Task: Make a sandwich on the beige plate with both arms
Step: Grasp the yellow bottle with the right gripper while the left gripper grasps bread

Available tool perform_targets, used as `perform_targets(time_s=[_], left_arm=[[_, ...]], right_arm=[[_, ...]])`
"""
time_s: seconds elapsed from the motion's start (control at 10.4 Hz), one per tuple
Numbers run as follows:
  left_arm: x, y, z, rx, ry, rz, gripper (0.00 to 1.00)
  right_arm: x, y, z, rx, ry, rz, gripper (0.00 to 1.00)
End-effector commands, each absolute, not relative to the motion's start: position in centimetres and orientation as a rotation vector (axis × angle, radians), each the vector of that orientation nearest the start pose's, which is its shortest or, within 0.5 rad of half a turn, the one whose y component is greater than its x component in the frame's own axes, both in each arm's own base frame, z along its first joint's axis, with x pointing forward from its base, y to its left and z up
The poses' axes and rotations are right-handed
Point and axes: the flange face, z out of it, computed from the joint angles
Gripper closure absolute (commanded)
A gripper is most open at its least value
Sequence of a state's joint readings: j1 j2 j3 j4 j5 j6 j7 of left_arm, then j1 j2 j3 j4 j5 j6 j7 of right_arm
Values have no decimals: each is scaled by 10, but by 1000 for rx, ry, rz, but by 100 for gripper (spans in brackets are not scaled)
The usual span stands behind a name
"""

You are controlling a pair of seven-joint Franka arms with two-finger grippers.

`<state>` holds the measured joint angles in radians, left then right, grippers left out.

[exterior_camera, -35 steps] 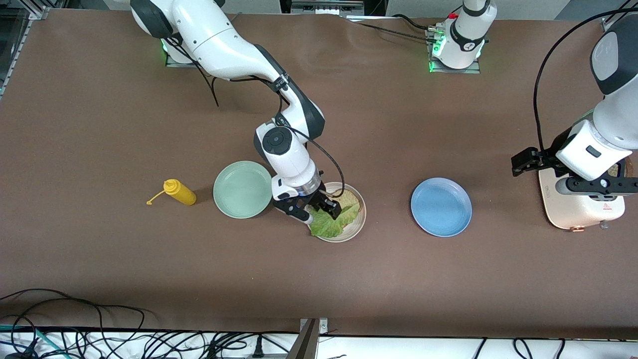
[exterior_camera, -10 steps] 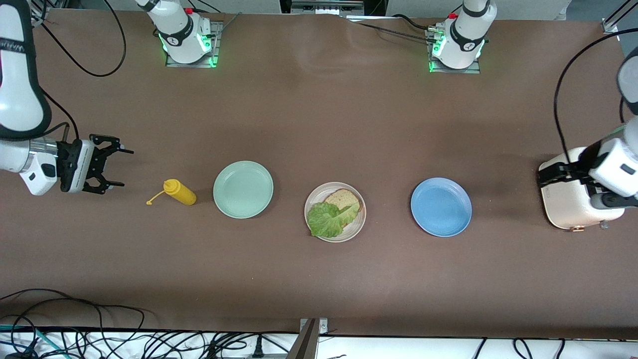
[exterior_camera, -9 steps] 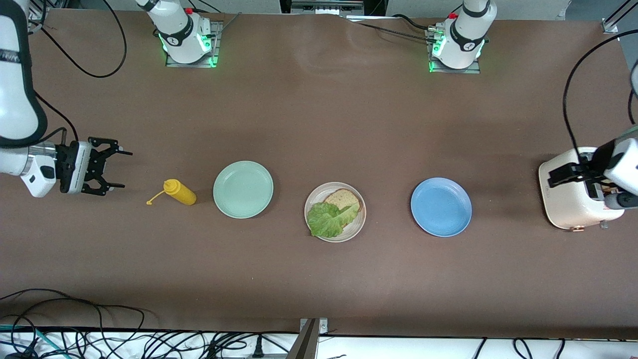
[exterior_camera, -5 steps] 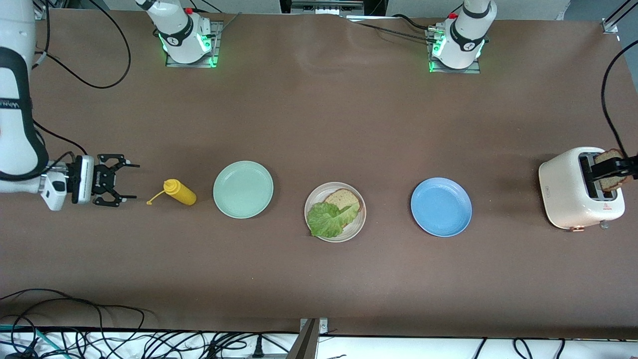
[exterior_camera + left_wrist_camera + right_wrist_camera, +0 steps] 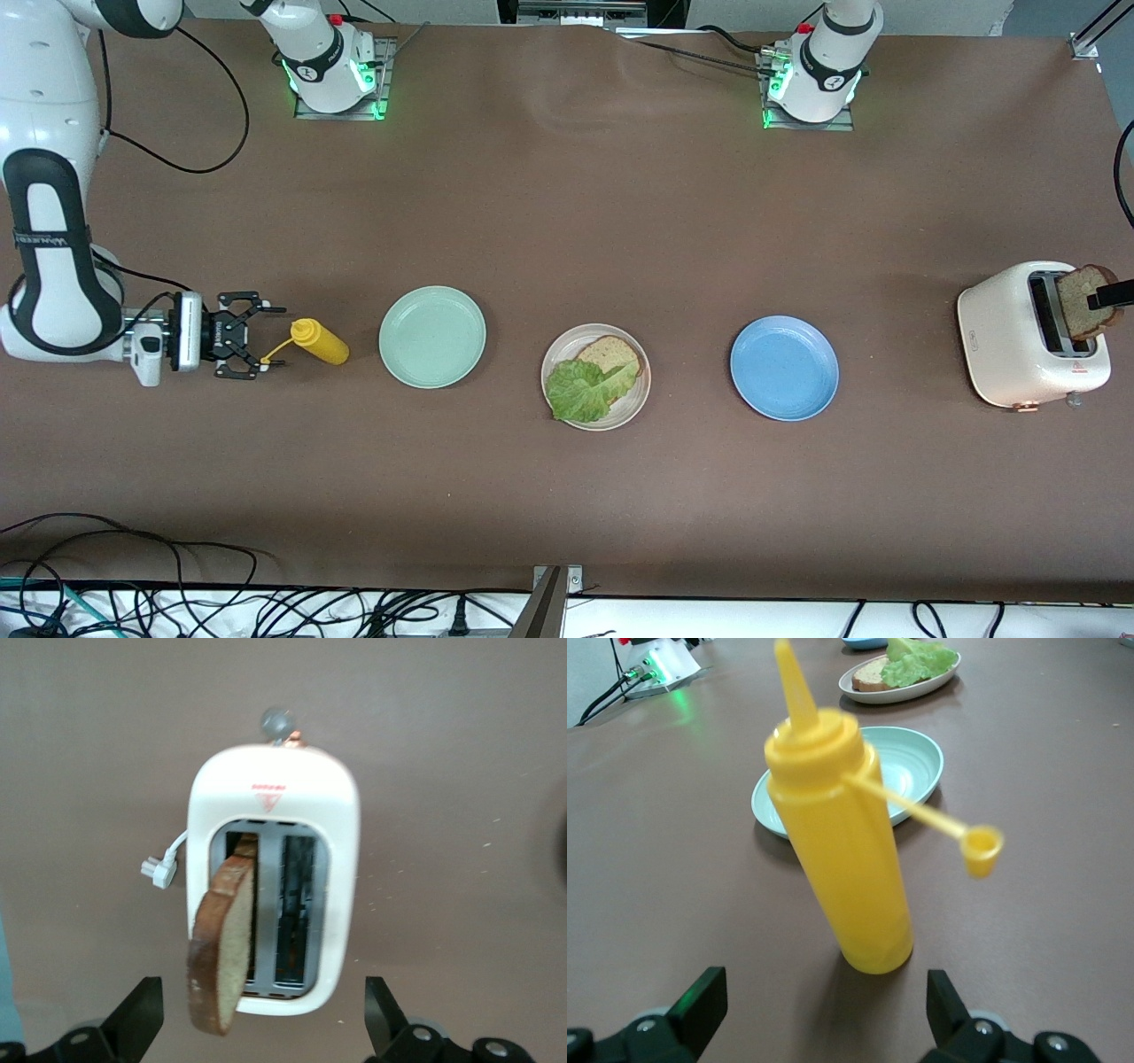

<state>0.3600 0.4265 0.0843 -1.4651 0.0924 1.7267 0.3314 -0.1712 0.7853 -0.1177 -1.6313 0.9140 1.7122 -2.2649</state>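
Note:
The right gripper picks up the squeeze bottle by its lower body [image 5: 332, 346] next, since the open cap [image 5: 267, 360] sticks out sideways near the bottle's neck.
The beige plate [image 5: 634, 400] lies mid-table, holding one bread slice [image 5: 613, 353] half covered by a green lettuce leaf [image 5: 583, 390]. A second bread slice [image 5: 1081, 301] stands up out of the white toaster [image 5: 1010, 341] at the left arm's end. My left gripper [image 5: 257, 1032] hangs open over the toaster, its fingers [image 5: 135, 1024] wide either side of that slice [image 5: 221, 957] and clear of it. My right gripper [image 5: 252, 335] is low and open, pointing at the yellow squeeze bottle [image 5: 321, 343], which stands just ahead of its fingers [image 5: 700, 999].
A mint green plate [image 5: 432, 337] lies between the bottle and the beige plate. A blue plate [image 5: 784, 368] lies between the beige plate and the toaster. The bottle's tethered cap [image 5: 981, 849] hangs open to one side. Cables run along the table edge nearest the front camera.
My right gripper has dropped and moved in toward the yellow bottle. The left arm has slid almost out of the front view, uncovering the toaster and its bread slice.

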Motion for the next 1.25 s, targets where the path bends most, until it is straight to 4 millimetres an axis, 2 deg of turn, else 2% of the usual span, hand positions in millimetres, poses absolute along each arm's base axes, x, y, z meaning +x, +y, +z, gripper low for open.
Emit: perform_targets(time_s=[0.0,0.29,0.39,0.48,0.58,0.77,0.87,1.06,1.16], left_arm=[[601,301,408,-3046,-111,359,0],[608,307,372,-3056,-116,347,0],[609,307,363,-3059,-115,360,6],[610,308,360,-3057,-113,359,24],[609,308,359,-3057,-112,364,49],[608,309,358,-3049,-108,378,93],[608,309,358,-3048,-107,381,100],[608,312,363,-3053,-50,371,100],[607,314,366,-3053,-36,363,100]], right_arm=[[626,-82,140,-1582,-1539,-670,0],[633,-56,134,-1582,-1543,-692,0],[633,-45,132,-1581,-1542,-700,0],[632,-44,128,-1593,-1539,-701,7],[634,-41,127,-1606,-1552,-703,33],[638,-37,128,-1605,-1595,-728,82],[642,-29,132,-1601,-1634,-735,100],[658,0,171,-1672,-1718,-698,100],[659,8,191,-1794,-1691,-548,100]])
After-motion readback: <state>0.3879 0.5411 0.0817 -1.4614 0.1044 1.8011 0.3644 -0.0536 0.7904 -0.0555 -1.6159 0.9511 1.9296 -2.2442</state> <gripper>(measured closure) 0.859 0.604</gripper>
